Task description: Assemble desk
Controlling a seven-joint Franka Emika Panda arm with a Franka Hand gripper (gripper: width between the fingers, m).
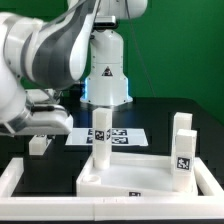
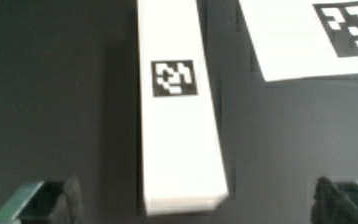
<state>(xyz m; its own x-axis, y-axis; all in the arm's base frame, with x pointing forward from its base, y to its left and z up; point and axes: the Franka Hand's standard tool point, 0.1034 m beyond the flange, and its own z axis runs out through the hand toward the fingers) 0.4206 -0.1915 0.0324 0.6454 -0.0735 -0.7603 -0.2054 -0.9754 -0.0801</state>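
I should lower my gripper before closing on the leg's near end [image 1: 40,145], as my fingers are above the leg and wide black mat shows.
A white desk leg [image 2: 178,110] with a black-and-white tag lies on the black mat, lengthwise between my fingers. My gripper [image 2: 194,205] is open, its dark fingertips [image 2: 43,200] wide apart on either side of the leg's near end and not touching it. In the exterior view the gripper [image 1: 41,130] hangs just above this leg [image 1: 38,144] at the left. The desk top panel [image 1: 125,178] lies flat at the front, with one leg [image 1: 101,140] standing upright on it and two more legs [image 1: 184,145] upright at its right end.
The marker board [image 1: 112,136] lies behind the panel and shows in the wrist view [image 2: 318,40] beside the leg. A white rail [image 1: 18,180] frames the mat at the front. The robot's base [image 1: 105,75] stands at the back.
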